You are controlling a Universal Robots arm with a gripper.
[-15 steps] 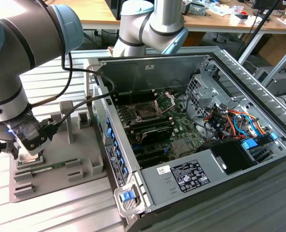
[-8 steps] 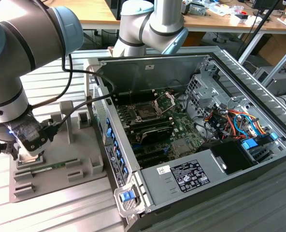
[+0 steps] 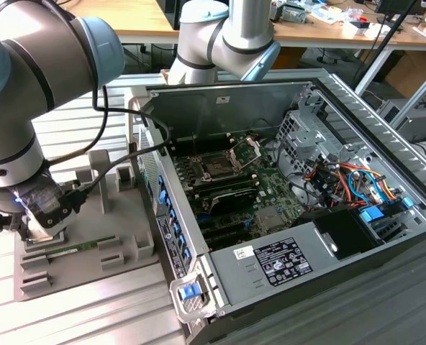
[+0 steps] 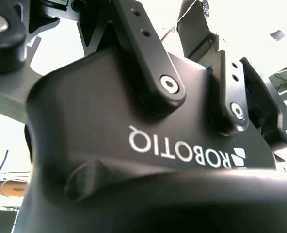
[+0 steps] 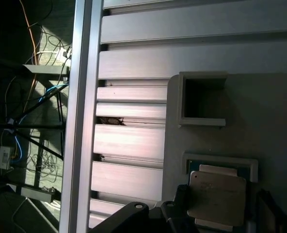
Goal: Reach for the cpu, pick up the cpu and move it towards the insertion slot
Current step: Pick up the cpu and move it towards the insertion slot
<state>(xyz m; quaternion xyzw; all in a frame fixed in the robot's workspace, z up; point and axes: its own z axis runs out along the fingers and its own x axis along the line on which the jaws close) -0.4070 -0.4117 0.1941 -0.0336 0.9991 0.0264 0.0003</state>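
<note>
My gripper grabs the cpu by its exposed side edges next, since the raised rim of the tray wraps one end of the cpu (image 5: 216,196) and its corners.
The cpu (image 5: 216,196), a pale metallic square chip, lies in a recess of the grey plastic tray (image 5: 264,111) in the first wrist view. My gripper (image 5: 226,209) is open and straddles it. One dark finger (image 5: 181,201) is close against one edge. The other finger (image 5: 272,208) stands a small gap off the opposite edge. In the exterior view the gripper (image 3: 44,228) is low over the tray (image 3: 119,237) at the exterior view's left. The insertion slot (image 3: 216,167) sits on the green motherboard inside the open computer case, its metal load plate (image 3: 246,148) hinged up.
An empty square recess (image 5: 204,99) lies beside the cpu's recess. A long green memory stick (image 3: 76,249) rests on the tray. The case wall (image 3: 171,215) stands between tray and motherboard. Cables (image 3: 350,180) and a drive bay crowd the case's right. Ribbed aluminium table (image 5: 129,141) surrounds the tray.
</note>
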